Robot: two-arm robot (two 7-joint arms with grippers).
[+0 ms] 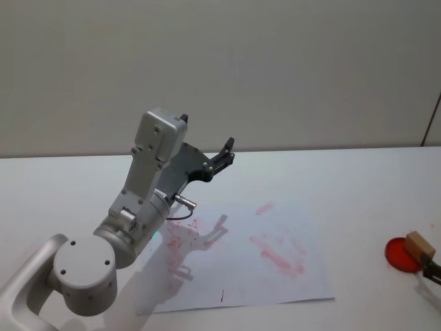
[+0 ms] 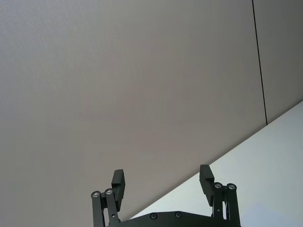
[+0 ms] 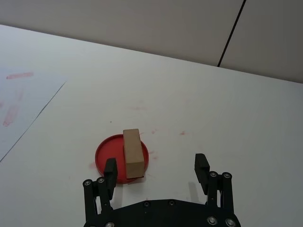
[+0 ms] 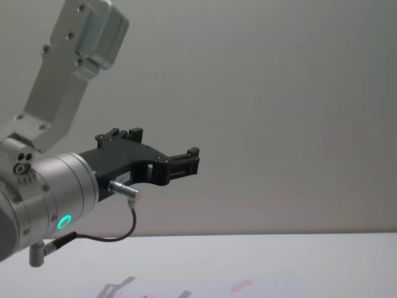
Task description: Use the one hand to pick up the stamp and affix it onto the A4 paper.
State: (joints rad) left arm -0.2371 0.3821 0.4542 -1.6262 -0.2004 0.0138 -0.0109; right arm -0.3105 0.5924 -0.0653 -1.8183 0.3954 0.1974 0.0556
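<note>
The base of the stamp is on the red ink pad (image 3: pixel 111 153), so the robot's right gripper should next grab the clean wooden long sides of the stamp (image 3: pixel 133 152).
The stamp (image 3: pixel 133 152), a light brown wooden block, stands on a round red ink pad (image 3: pixel 106 153) on the white table. My right gripper (image 3: pixel 156 166) hangs open just in front of it, with the block near one finger and nothing gripped. From the head, the stamp (image 1: pixel 418 245) and the right gripper (image 1: pixel 431 267) sit at the far right edge. The A4 paper (image 1: pixel 275 276), marked with pink-red prints, lies flat mid-table; its corner (image 3: pixel 19 109) shows left of the pad. My left gripper (image 1: pixel 224 152) is raised high over the paper's far side, open and empty (image 2: pixel 162 182).
The silver left arm (image 1: pixel 131 221) with its green light stands over the paper's left part and casts a shadow on it. A bare white table (image 1: pixel 358 193) lies between the paper and the ink pad (image 1: pixel 400 254). A plain wall rises behind the table.
</note>
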